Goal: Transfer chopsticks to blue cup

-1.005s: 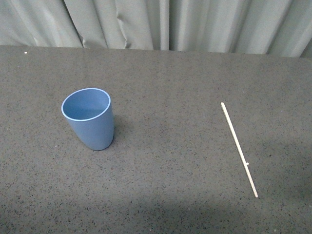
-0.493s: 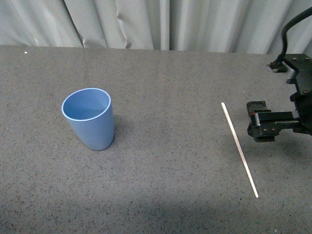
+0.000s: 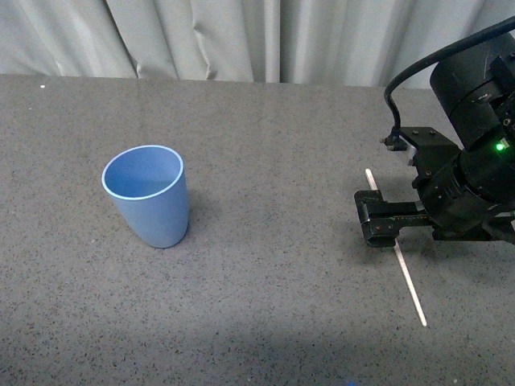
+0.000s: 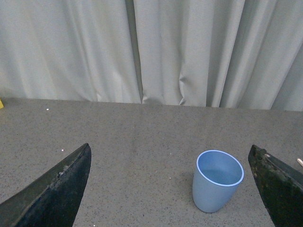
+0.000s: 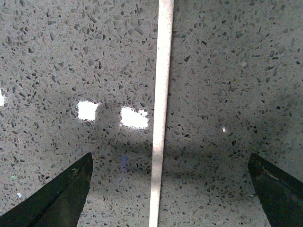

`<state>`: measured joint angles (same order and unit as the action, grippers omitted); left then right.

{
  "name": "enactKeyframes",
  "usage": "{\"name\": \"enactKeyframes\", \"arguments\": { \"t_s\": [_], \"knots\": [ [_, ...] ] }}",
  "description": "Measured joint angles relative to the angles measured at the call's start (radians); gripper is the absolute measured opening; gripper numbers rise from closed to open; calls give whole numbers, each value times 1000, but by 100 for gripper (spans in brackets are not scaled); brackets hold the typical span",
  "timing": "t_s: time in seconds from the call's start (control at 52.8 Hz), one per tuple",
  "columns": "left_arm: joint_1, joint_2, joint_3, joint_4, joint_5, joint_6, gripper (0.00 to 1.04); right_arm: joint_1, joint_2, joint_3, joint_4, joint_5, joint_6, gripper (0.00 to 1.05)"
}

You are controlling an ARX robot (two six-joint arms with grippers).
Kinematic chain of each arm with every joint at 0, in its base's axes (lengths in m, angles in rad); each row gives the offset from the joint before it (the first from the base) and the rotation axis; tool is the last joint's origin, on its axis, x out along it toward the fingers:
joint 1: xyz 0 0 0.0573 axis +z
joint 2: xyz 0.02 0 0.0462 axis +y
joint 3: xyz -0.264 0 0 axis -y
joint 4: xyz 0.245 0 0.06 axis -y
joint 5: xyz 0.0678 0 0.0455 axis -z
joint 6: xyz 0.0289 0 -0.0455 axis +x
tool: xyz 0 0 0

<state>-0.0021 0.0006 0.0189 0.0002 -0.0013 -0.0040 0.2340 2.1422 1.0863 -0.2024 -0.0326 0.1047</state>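
My right gripper is going to grab the chopstick by the middle of its body next, so that it can transfer the chopstick into the blue cup.
The chopstick is a thin cream-white stick lying flat on the grey table at the right. My right gripper is open and hovers just over its middle, hiding part of it. In the right wrist view the stick runs lengthwise between the two open fingers, and the gripper holds nothing. The blue cup stands upright and empty at the left. In the left wrist view the cup stands ahead of my open, empty left gripper. The left gripper is out of the front view.
The dark speckled table ends at grey curtains along the back. The right arm's black body with its cable fills the right edge of the front view.
The right arm came into the front view from the right and moved left and down, until its open gripper is over the chopstick. The cup and the stick have not moved.
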Motion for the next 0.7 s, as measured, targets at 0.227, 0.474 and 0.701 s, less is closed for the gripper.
{"name": "enactKeyframes", "arguments": {
  "t_s": [0.227,0.474,0.701],
  "knots": [
    [0,0,0,0,0,0,98,10,28,28,-24,21,9,63],
    [0,0,0,0,0,0,98,11,35,38,-40,30,16,28],
    [0,0,0,0,0,0,98,4,32,37,-41,19,24,0]
  ]
}}
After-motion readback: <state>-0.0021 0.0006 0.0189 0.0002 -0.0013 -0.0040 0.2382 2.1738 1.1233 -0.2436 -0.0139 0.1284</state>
